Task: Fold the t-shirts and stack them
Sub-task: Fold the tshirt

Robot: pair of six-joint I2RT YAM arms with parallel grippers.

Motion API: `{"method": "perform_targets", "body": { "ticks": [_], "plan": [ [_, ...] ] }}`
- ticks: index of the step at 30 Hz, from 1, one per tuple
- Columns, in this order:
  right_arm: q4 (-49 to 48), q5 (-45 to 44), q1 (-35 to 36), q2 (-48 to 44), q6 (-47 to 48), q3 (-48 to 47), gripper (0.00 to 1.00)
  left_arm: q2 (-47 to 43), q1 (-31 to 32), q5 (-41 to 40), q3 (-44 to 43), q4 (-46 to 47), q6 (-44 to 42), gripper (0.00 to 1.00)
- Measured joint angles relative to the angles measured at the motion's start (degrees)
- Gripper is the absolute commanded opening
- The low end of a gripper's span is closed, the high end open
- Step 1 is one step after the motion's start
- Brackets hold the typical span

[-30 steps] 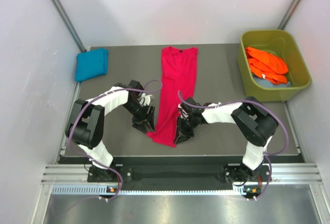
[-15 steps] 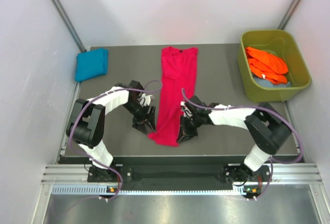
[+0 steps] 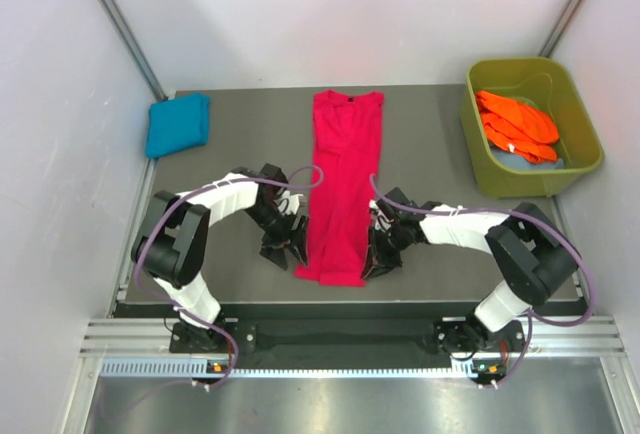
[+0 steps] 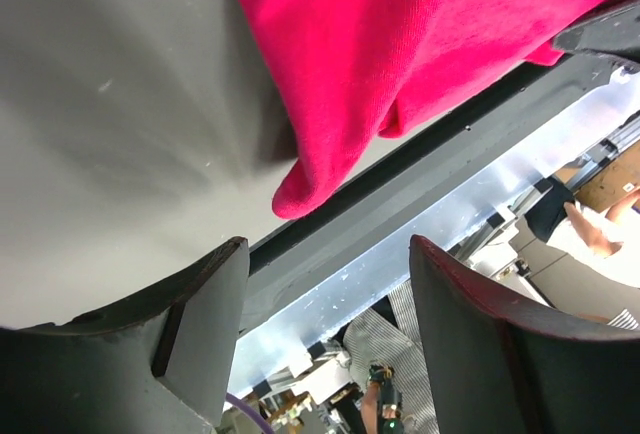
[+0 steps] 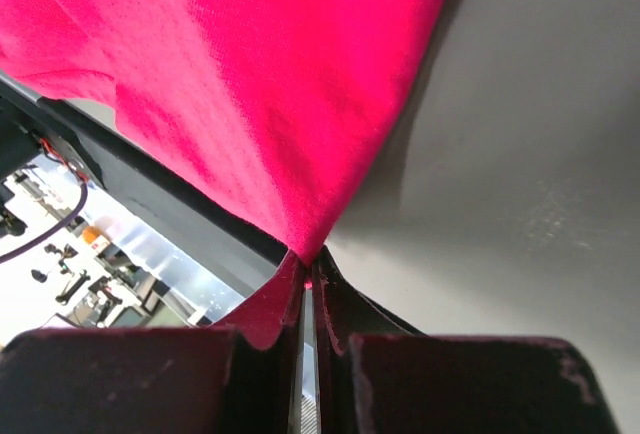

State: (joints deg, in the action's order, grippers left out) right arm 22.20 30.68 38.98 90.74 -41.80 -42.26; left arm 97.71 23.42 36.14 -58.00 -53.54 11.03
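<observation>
My left gripper next needs the crimson-pink t-shirt's free near corner, opposite my right gripper, to fold its hem toward the collar.
The crimson-pink t-shirt (image 3: 342,179) lies as a long narrow strip down the middle of the table, collar at the far end. My right gripper (image 3: 376,254) is shut on its near right corner; in the right wrist view the cloth (image 5: 250,84) runs to a point pinched between the closed jaws (image 5: 308,276). My left gripper (image 3: 291,245) stands open beside the near left corner. In the left wrist view that corner (image 4: 300,192) hangs just ahead of the gripper (image 4: 330,299), with nothing between its fingers (image 4: 205,304). A folded teal-blue t-shirt (image 3: 178,124) lies at the back left. Orange t-shirts (image 3: 516,124) fill the tub.
The olive-green tub (image 3: 587,167) stands at the back right corner. The table's dark near edge (image 3: 350,304) runs just below the shirt's hem and both grippers. Grey walls close in the left and right sides.
The right gripper has shut on the shirt's near right corner and drawn it rightward, widening the near hem. The left gripper has opened wider and shifted slightly nearer.
</observation>
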Motion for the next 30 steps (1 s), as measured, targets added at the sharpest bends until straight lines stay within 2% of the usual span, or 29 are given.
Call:
{"method": "perform_targets", "body": {
  "ticks": [4, 13, 18, 21, 22, 23, 30],
  "plan": [
    [0.0, 0.0, -1.0, -1.0, 0.4, 1.0, 0.0, 0.9, 1.0, 0.0, 0.2, 0.9, 0.5, 0.64],
    [0.0, -0.3, -3.8, -2.3, 0.9, 3.3, 0.0, 6.4, 4.5, 0.0, -0.9, 3.6, 1.1, 0.6],
    [-0.2, -0.2, -4.6, -2.4, 0.9, 3.3, 0.0, 8.4, 7.0, 0.0, -2.7, 5.0, 1.3, 0.42],
    [-0.3, -0.3, -5.1, -2.4, 0.9, 3.3, 0.0, 8.8, 7.6, 0.0, -3.3, 5.4, 1.5, 0.16],
    [-0.3, -0.3, -5.3, -2.4, 0.9, 3.3, 0.0, 8.8, 7.7, -0.1, -3.4, 5.3, 1.4, 0.03],
    [-0.3, -0.3, -5.4, -2.4, 0.9, 3.3, 0.0, 8.8, 7.7, -0.3, -3.5, 5.3, 1.5, 0.0],
    [-0.3, -0.9, -6.7, -3.2, 1.5, 3.2, 0.0, 7.6, 7.7, -1.3, -3.5, 4.7, 0.8, 0.0]
  ]
}}
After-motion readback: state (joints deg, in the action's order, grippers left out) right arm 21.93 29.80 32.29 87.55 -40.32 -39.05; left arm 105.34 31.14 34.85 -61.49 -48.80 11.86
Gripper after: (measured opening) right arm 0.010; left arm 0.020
